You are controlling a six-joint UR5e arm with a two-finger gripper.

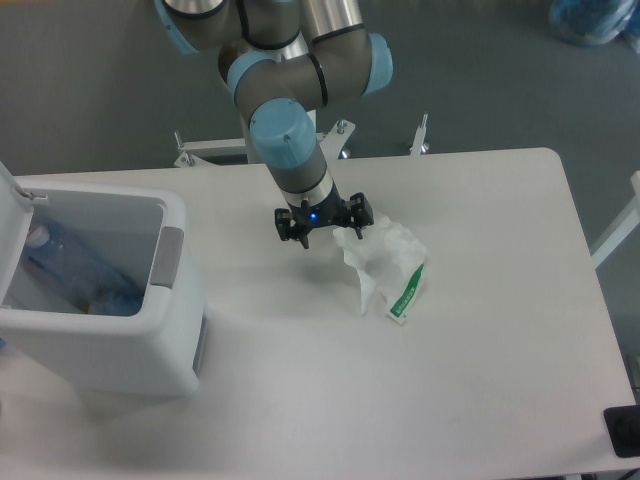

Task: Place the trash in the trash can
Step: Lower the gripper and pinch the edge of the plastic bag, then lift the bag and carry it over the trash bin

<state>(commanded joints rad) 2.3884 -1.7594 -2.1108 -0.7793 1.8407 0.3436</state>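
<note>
The wrapper needs to go in the trash can, so next my gripper should grab it by its corner (pixel 351 241) opposite the green strip.
A crumpled translucent white wrapper (pixel 385 262) with a green strip lies on the table right of centre. My gripper (pixel 328 236) hangs just left of its upper edge, open, with nothing between its fingers. The right finger is close to the wrapper's top-left corner; whether they touch I cannot tell. The white trash can (pixel 100 335) stands at the left with its lid up. Inside it lies a crushed bluish bottle (pixel 80 275) with a white cap.
The table's (pixel 450 400) far edge runs just in front of the arm's base. A black object (pixel 625 432) sits at the table's bottom right corner. Metal frame legs show behind the table.
</note>
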